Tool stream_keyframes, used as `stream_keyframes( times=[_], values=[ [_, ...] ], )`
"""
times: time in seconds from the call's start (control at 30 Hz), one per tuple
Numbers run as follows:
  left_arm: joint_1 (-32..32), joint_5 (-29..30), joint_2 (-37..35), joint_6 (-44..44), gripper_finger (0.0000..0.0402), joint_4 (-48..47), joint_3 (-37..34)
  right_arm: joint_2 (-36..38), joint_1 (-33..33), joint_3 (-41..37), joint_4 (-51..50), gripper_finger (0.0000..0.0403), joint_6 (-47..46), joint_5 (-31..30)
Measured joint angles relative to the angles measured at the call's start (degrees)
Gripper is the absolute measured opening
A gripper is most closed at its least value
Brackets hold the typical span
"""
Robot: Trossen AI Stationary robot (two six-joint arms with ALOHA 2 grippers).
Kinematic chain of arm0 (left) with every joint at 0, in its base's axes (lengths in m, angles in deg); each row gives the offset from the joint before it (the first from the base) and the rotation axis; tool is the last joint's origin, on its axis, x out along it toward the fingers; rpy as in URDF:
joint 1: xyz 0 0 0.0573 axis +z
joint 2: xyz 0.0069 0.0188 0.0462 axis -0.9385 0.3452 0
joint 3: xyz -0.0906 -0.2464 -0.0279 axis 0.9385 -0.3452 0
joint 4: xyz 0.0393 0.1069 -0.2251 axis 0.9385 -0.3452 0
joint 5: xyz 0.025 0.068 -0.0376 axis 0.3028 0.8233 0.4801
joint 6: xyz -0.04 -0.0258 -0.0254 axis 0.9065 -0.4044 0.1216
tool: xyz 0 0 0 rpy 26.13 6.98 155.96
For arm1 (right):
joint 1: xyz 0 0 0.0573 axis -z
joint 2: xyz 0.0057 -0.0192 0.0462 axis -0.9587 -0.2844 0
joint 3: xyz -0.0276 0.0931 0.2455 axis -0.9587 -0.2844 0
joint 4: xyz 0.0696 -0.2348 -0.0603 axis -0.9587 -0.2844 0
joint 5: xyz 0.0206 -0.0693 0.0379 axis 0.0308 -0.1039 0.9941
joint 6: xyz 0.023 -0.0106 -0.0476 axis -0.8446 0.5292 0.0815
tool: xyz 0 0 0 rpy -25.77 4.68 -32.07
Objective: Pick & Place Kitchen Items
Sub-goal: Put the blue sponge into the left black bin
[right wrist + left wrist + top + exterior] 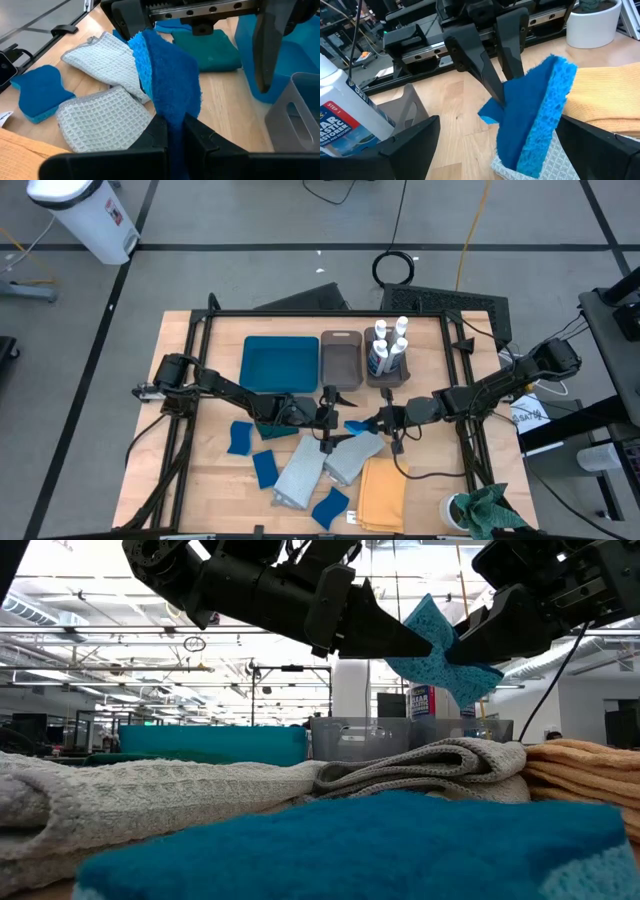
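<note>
The left gripper grabs the blue sponge by its loose end [540, 120] next, beyond the right gripper's fingers, to get it into the grey-brown bin.
A blue sponge [358, 425] hangs above the table's middle, with my right gripper [378, 422] shut on it from the right. My left gripper [328, 420] faces it from the left, open. In the left wrist view its two fingers [415, 142] stand on either side of the sponge [535, 120] with a gap on both sides. Other blue sponges [241, 438] lie flat on the table to the left. Two pale grey cloths [300, 475], a mustard cloth [383, 492] and a dark teal cloth [212, 50] also lie flat. White bottles [388, 340] stand in the right bin. My right gripper pinches the sponge's one end [495, 102] between its two fingers [475, 60]. The fingers come almost level from the table's right side. The sponge is lifted clear of the table and stands on edge, sticking out from the fingertips toward my left gripper.
A flat teal tray [280, 363] and a grey-brown bin [341, 358] sit at the far side, beside the bin with the bottles. A white pot with a green plant [480, 510] stands at the near right. A dark frame rail [320, 313] rings the table.
</note>
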Motion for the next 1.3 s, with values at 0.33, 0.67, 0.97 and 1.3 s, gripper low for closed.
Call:
stream_keyframes(
  times=[0.33, 0.67, 0.97, 1.3],
  values=[
    [-0.01, -0.08, 0.0, -0.11, 0.0337, 0.0, 0.0, 0.0, 0.07, 0.0, -0.02, 0.0011, -0.03, 0.02],
    [0.06, -0.22, 0.0, 1.25, 0.0202, -0.01, -0.01, 0.04, 0.1, 0.0, -0.41, 0.0011, -0.03, -0.01],
    [0.06, -1.07, 0.0, 1.62, 0.0119, -0.01, 0.01, 0.04, 0.1, 0.0, -0.57, 0.0011, -0.01, -0.07],
    [0.08, -2.12, 0.0, -0.01, 0.0086, 0.03, -0.01, 0.04, 0.1, 0.0, -0.44, 0.0026, -0.3, -0.17]
  ],
)
